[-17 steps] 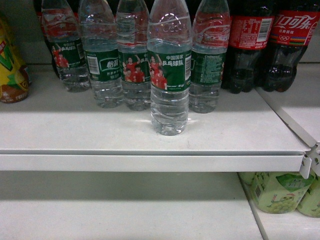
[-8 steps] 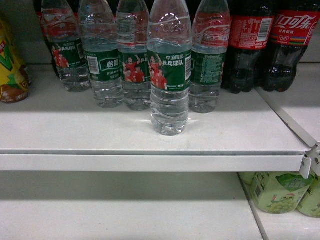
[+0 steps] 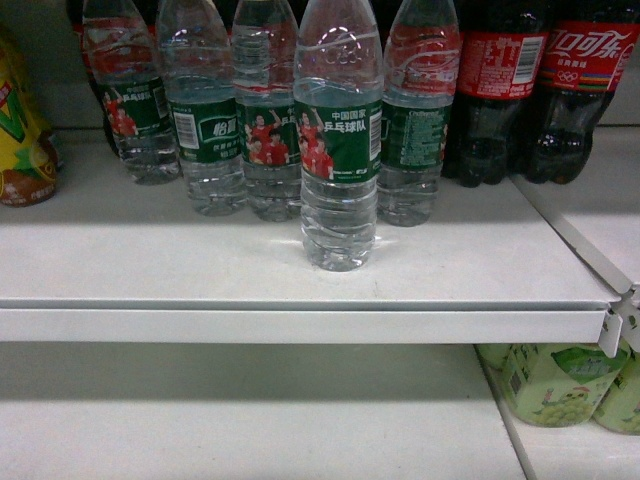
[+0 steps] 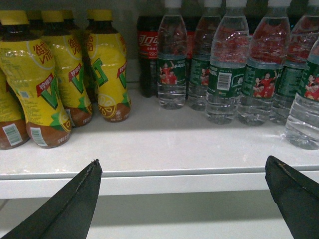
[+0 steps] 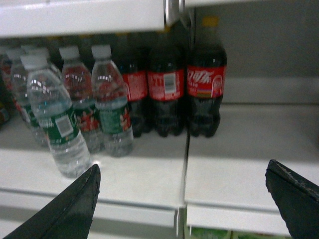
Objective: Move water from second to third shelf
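I should next use my right gripper to grab the bottle by its green-labeled body [image 3: 340, 142], so that the water can move from the second shelf to the third.
A water bottle [image 3: 340, 150] with a green label stands alone toward the front of the white shelf [image 3: 200, 270], ahead of a row of several like bottles [image 3: 205, 130]. The same front bottle shows at the right edge of the left wrist view [image 4: 304, 109] and at the left of the right wrist view [image 5: 57, 124]. My left gripper [image 4: 182, 167] is open before the shelf's front edge, nothing between its fingers. My right gripper [image 5: 182, 172] is open too, facing the shelf seam, right of the front bottle. Neither gripper appears in the head view.
Dark cola bottles [image 3: 540, 90] with red labels stand right of the water. Yellow tea bottles [image 4: 50, 84] fill the left side. Green drink packs [image 3: 560, 385] sit on the lower shelf [image 3: 250, 420] at right. Another shelf's edge [image 5: 79, 17] hangs overhead.
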Available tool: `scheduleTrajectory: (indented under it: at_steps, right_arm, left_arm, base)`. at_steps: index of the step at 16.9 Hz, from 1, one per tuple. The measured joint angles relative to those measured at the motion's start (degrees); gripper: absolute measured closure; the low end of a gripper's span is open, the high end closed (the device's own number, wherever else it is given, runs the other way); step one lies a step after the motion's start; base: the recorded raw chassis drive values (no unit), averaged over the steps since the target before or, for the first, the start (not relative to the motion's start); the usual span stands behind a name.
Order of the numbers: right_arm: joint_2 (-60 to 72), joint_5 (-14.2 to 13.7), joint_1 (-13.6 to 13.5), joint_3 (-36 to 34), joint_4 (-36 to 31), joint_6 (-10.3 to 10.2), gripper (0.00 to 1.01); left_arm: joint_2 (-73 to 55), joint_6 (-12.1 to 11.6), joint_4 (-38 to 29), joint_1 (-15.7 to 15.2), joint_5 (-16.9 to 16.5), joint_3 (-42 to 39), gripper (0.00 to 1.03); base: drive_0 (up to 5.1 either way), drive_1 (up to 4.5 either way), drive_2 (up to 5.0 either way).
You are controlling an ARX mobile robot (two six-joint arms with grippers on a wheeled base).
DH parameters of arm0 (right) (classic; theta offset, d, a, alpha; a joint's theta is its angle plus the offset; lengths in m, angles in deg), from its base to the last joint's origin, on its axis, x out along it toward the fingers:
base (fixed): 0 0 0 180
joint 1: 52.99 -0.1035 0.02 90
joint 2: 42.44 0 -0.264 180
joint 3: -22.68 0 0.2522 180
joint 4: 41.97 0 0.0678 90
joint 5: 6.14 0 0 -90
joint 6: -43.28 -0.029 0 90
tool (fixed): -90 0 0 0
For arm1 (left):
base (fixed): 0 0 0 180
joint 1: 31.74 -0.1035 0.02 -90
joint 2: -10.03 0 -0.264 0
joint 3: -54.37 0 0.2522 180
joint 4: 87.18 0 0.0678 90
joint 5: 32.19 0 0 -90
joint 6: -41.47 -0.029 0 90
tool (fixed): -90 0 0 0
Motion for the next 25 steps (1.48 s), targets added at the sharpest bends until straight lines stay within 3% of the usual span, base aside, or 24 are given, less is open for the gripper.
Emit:
scheduleTrajectory:
  at_steps: [3,9,11,12,19,25]
  right_arm:
    - [14.0,-4.9,-6.4,7.1,-9.2,-0.3,0.03]
    - [29.7,-15.5,-27.5,9.0,-17.4,-0.9,0.03]
    - [37.2,-17.4,-34.8,9.9,-20.0,-0.8,0.03]
    - [40.9,-18.1,-36.9,11.4,-20.5,-0.8,0.03]
    - [54.3,-19.1,-42.5,19.7,-20.1,-0.4,0.03]
    - [63.4,-23.9,-44.4,30.1,-17.1,-1.5,0.03]
  left_arm:
    - [0.0,0.0,0.0,0.0,0.0,0.0,0.05]
    - [0.0,0.0,0.0,0.0,0.0,0.0,0.05]
    - [0.0,0.0,0.0,0.0,0.0,0.0,0.05]
    - [0.0,0.0,0.0,0.0,0.0,0.0,0.05]
    - [0.0,0.0,0.0,0.0,0.0,0.0,0.05]
    - [0.0,0.0,0.0,0.0,0.0,0.0,0.05]
  base:
    - [0.0,0.00,0.0]
    - [0.0,0.00,0.0]
    - [0.0,0.00,0.0]
    - [0.0,0.00,0.0]
    - [0.0,0.00,0.0]
    - [0.0,0.00,0.0]
